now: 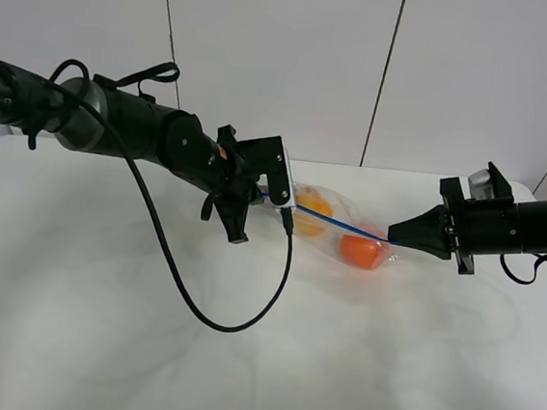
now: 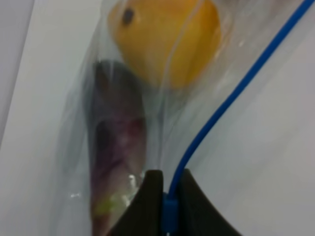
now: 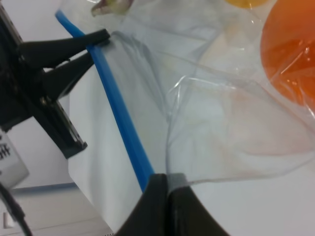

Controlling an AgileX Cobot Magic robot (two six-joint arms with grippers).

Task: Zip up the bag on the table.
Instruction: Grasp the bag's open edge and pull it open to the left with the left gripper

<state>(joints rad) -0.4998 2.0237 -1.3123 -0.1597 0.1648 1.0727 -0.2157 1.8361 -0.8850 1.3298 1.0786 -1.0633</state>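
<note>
The blue strip is taut, slanting over the yellow pear. It's too early to let go of it: my left gripper should first move about 8 cm to the left, away from my right gripper, and about 1 cm down.
The clear bag is stretched just above the white table between both grippers. Its blue zipper strip runs taut from one to the other. My left gripper is shut on the strip's left end; the left wrist view shows the fingers pinching the blue strip, with the yellow pear and eggplant inside the bag. My right gripper is shut on the strip's right end, next to the orange, which also shows in the right wrist view.
A black cable hangs from the left arm and loops onto the table in front of the bag. The left gripper's fingers show in the right wrist view. A white panelled wall stands behind the table.
</note>
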